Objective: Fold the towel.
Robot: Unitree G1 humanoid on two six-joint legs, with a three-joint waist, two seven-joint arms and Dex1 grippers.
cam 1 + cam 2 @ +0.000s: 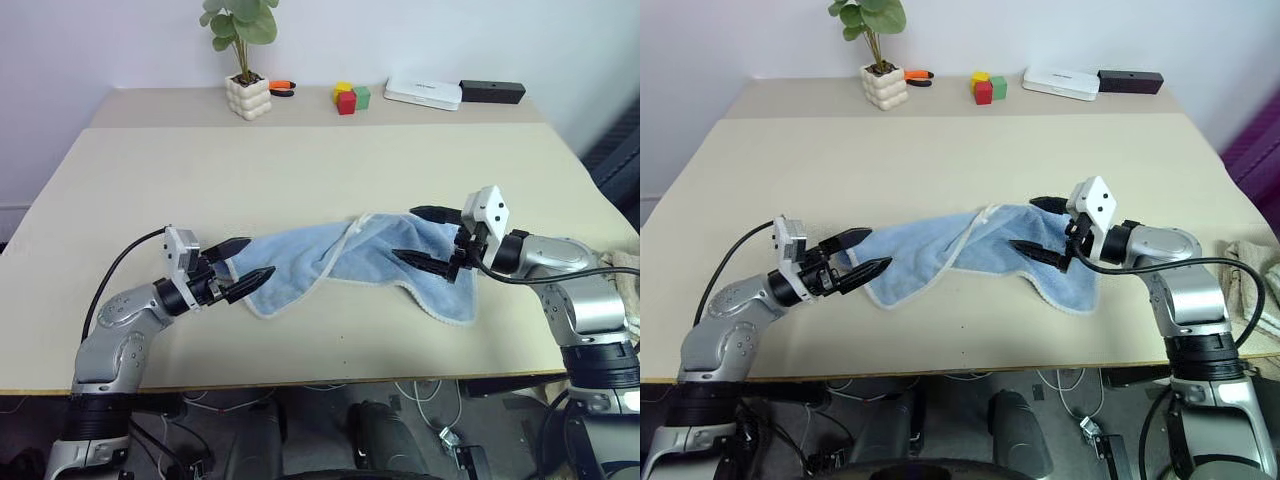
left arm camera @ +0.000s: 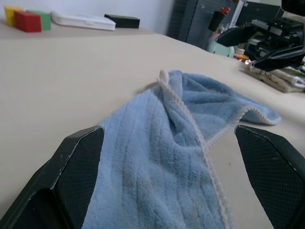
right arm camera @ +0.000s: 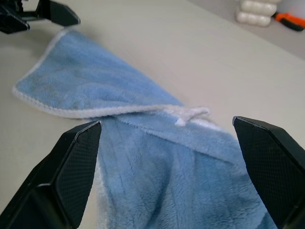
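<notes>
Both fingers spread above the towel, past the towel's near corner, so my left gripper should lower about 4 cm first and only then close on the towel.
The light blue towel lies crumpled and twisted across the near middle of the beige table, its whitish hem running over the folds. At the towel's left end, my left gripper stands open, its black fingers spread above the cloth and holding nothing. My right gripper hovers open over the towel's right end, one finger above the cloth and one beside it. In the right wrist view the towel spreads between my fingers, with a small white tag at the fold.
Along the table's far edge stand a potted plant, an orange-handled tool, coloured blocks, a white box and a black box. A light cloth lies at the right edge.
</notes>
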